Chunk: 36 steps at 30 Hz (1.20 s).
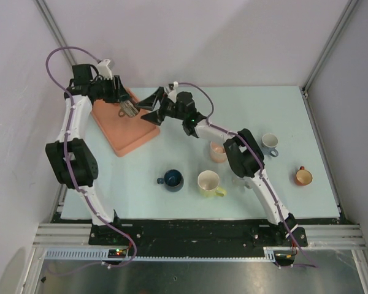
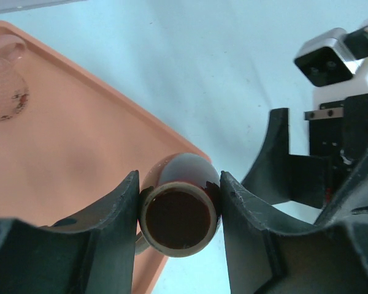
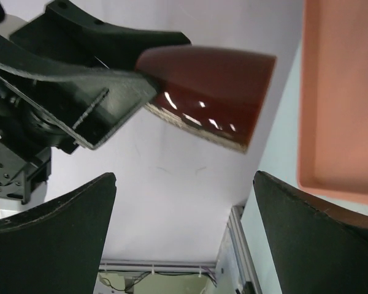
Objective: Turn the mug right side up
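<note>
The right gripper grabs the dark red mug point(image 2: 179, 215) by its open rim point(image 2: 191, 164) next, opposite the end my left gripper clamps, to set the mug right side up.
A dark red mug point(image 2: 179, 215) is clamped between the fingers of my left gripper point(image 2: 179, 179), held in the air over the corner of the orange tray point(image 2: 80, 141). A round end with a pale ring faces the left wrist camera, and a bit of handle shows at its lower left. In the top view the left gripper point(image 1: 126, 97) is over the tray point(image 1: 119, 139). My right gripper point(image 1: 149, 109) is open and empty just right of the mug. In the right wrist view the mug point(image 3: 214, 86) hangs above the open right gripper point(image 3: 184, 177).
A pale pink glass mug point(image 2: 3, 86) stands on the tray's far side. On the table are a blue mug point(image 1: 170, 179), a cream mug point(image 1: 209, 182), a peach mug point(image 1: 218, 152), a grey mug point(image 1: 270, 143) and an orange mug point(image 1: 303, 177).
</note>
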Tool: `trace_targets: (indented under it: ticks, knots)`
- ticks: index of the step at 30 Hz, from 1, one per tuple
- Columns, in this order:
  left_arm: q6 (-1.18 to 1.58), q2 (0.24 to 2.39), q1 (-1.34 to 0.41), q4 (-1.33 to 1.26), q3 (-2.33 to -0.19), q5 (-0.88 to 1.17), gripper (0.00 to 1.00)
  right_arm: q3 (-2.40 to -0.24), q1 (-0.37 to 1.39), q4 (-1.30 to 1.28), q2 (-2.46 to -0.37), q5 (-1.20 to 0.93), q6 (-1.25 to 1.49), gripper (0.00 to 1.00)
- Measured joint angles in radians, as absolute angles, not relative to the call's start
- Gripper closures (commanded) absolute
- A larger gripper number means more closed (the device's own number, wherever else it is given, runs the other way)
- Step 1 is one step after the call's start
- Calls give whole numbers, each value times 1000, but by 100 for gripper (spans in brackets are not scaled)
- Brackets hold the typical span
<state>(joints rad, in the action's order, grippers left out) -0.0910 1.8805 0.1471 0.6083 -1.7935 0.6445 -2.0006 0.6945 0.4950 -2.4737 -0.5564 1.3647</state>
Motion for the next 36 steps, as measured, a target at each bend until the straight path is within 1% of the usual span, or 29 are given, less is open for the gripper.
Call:
trace_targets:
  ticks: [9,12,14,16,17,21,23,24,26,27,28,30,31,32,33,36]
  knots:
    - [-14,1855,147,610,-1794,743,100,-2103,694,576,-2553,-564,1454,0]
    - [7,1843,146,609,-1794,772,100,-2115,694,608,-2564,-565,1477,4]
    - [20,1838,146,609,-1794,789,100,-2115,694,636,-2564,-565,1493,14]
    - [30,1836,145,609,-1794,802,100,-2117,694,671,-2564,-566,1507,33]
    - [35,1836,144,609,-1794,808,100,-2117,694,690,-2564,-565,1513,45]
    - [64,1831,142,593,-1794,834,100,-2118,691,733,-2568,-568,1530,79]
    - [97,1830,146,574,-1794,844,100,-2117,687,771,-2570,-577,1542,93]
    - [102,1830,152,570,-1794,848,100,-2115,684,794,-2570,-585,1547,96]
    - [97,1830,157,564,-1794,838,100,-2112,681,821,-2565,-586,1546,99]
    - [97,1830,152,570,-1794,838,89,-2100,681,834,-2561,-583,1550,100]
    - [97,1830,146,570,-1794,838,64,-2082,682,840,-2553,-583,1548,100]
    - [93,1830,136,570,-1794,842,21,-2025,681,842,-2529,-582,1537,100]
    - [89,1830,132,571,-1794,842,11,-1997,681,840,-2518,-582,1528,100]
    - [88,1830,128,573,-1794,841,6,-1958,679,833,-2500,-581,1513,100]
    - [85,1830,126,572,-1794,840,3,-1922,678,815,-2482,-582,1496,100]
    - [83,1830,123,578,-1794,793,1,-1844,671,690,-2415,-583,1389,100]
